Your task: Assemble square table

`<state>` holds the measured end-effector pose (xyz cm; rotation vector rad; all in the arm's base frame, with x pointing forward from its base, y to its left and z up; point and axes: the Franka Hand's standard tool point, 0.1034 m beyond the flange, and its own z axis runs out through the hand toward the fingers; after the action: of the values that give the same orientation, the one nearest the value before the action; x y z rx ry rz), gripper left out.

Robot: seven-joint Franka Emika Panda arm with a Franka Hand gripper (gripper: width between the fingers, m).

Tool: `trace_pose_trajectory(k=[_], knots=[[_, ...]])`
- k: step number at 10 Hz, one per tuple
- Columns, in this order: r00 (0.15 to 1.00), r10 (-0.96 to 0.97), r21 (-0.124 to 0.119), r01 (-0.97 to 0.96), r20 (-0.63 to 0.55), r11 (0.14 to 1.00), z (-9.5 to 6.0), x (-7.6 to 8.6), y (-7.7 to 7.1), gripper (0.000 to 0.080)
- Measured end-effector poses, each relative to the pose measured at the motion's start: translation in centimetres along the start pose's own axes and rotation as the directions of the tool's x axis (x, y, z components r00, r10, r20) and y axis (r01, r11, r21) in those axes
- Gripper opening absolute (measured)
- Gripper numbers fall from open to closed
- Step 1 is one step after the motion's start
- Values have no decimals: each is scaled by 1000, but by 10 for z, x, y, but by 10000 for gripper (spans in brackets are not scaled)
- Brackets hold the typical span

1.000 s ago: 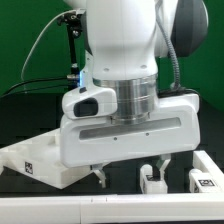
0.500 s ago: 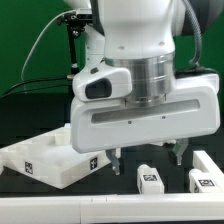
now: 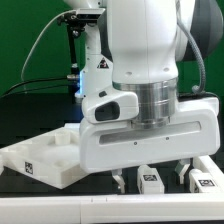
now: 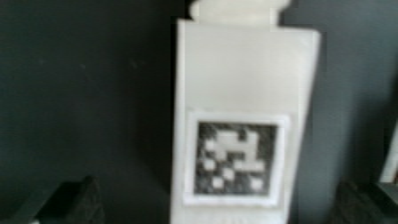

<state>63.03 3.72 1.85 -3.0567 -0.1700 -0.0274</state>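
My gripper should close on the white leg [image 4: 244,90] now. Its fingers reach down beside the leg, so they would hold the leg if they closed now.
The white square tabletop [image 3: 42,157] lies tilted at the exterior view's left, with a tag on its side. Two short white legs with black-and-white tags lie flat at the front right: one leg [image 3: 150,182] is between my fingers, the other leg [image 3: 204,182] is further right. My gripper [image 3: 151,177] is open and hangs low over the first leg, one finger on each side, not touching it. In the wrist view that leg [image 4: 244,110] fills the middle with its tag showing, and my gripper [image 4: 222,205] shows as dark fingertips [image 4: 68,203] at the corners.
A white strip [image 3: 60,208] runs along the table's front edge. A white bar [image 3: 212,160] stands at the far right behind the second leg. Black cables and a dark post [image 3: 72,60] rise behind the arm.
My gripper has moved to the exterior view's right, from beside the tabletop to over the nearer leg. The jaws have stayed open.
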Motion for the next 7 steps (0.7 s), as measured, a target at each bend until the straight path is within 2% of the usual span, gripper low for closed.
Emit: trace_pose_trajectory(k=[1, 2, 3, 4, 5, 6, 7], knots=[[1000, 1, 0, -1, -1, 1000, -1, 1, 1, 650], [1000, 0, 0, 0, -1, 1000, 0, 0, 1, 559], [1000, 0, 0, 0, 0, 1000, 0, 0, 1, 424], [1000, 0, 0, 0, 0, 1000, 0, 0, 1, 424], [1000, 0, 0, 0, -1, 1000, 0, 0, 1, 283], [1000, 1, 0, -1, -1, 1000, 0, 0, 1, 283], [1000, -3, -3, 3, 1, 1000, -5, -8, 5, 283]])
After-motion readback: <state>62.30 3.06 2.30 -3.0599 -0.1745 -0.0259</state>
